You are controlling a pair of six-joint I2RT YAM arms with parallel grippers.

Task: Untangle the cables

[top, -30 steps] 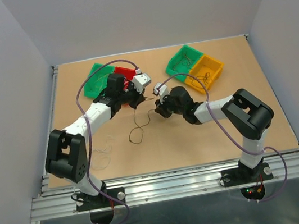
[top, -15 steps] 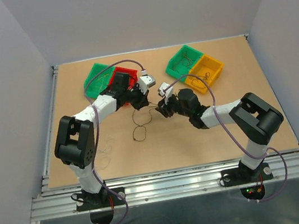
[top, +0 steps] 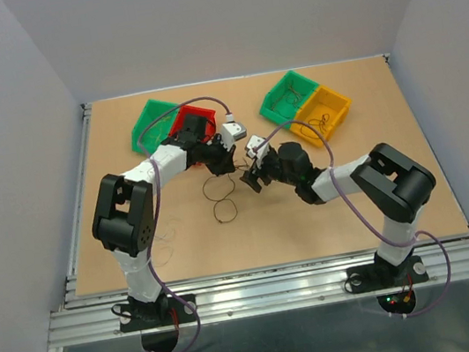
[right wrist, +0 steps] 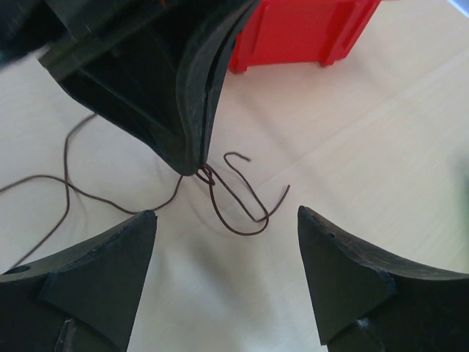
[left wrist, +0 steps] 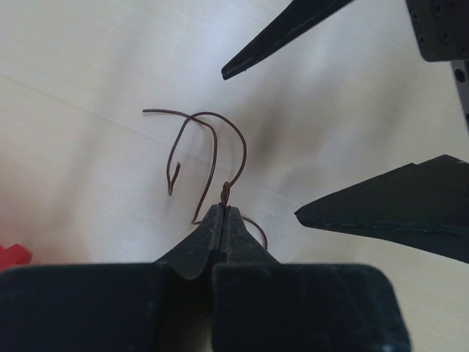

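Note:
My right gripper should next grab the thin brown cable by its curled loop beyond the twist (top: pixel 241 166) (right wrist: pixel 249 220). Then it can take the whole cable over to the yellow bin.
The cables here are thin brown wires (left wrist: pixel 245 150) twisted together at one point. My left gripper (left wrist: pixel 223 210) is shut on that twist, with curled ends sticking out ahead of its tips. In the right wrist view the same brown loop (right wrist: pixel 250 233) hangs from the left gripper (right wrist: pixel 198 167) just above the table. My right gripper (right wrist: pixel 226 216) is open, its fingers on either side of the loop and apart from it. From above, the left gripper (top: pixel 231 164) and right gripper (top: pixel 251 179) nearly meet mid-table, and a wire ring (top: pixel 224 206) trails below them.
A green bin (top: pixel 151 123) and a red bin (top: pixel 193 118) stand behind the left arm. A second green bin (top: pixel 290 96) and a yellow bin (top: pixel 325 113), both holding wires, sit at the back right. Pale loose strands (top: pixel 166 240) lie by the left arm's base.
My right gripper has opened and let go of the wire. The left arm has moved down with the twist in its jaws, and the trailing ring has shifted slightly.

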